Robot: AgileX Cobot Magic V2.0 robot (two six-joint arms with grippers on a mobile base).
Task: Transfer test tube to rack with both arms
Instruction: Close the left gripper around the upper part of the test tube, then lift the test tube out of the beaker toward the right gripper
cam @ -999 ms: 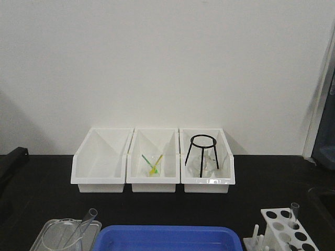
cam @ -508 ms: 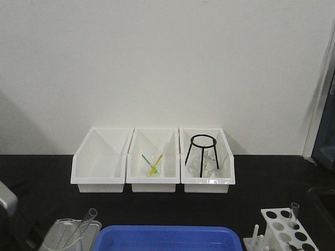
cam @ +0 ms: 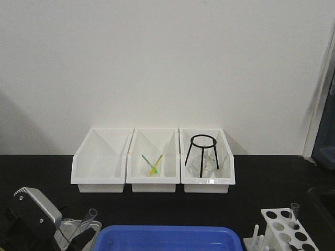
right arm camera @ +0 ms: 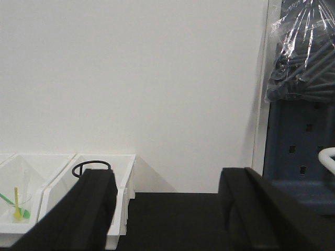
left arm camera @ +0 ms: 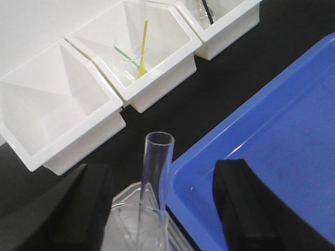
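Note:
The test tube needs to go to the rack (cam: 282,230) with both arms, so I should next grab the test tube with my left gripper by its upper open-rimmed end (cam: 90,216).
A clear test tube (left arm camera: 157,172) leans out of a wide beaker (left arm camera: 128,227) at the table's front left, its open rim up. My left gripper (left arm camera: 162,209) is open, with the tube standing between its black fingers (left arm camera: 78,209) and touching neither. In the front view the left arm's grey housing (cam: 31,209) sits just left of this test tube (cam: 89,217). The white rack (cam: 282,230) stands at the front right and holds another tube (cam: 294,212). My right gripper (right arm camera: 167,209) is open with nothing between its fingers. It is out of the front view.
Three white bins (cam: 152,180) line the back wall; the middle one holds yellow and green sticks (cam: 153,164), the right one a black wire tripod (cam: 202,151). A blue tray (cam: 167,238) lies at the front, right beside the beaker.
The left arm has swung in from the left edge and down to the beaker; its grey housing now stands beside the leaning tube. Tube, rack and bins have not moved.

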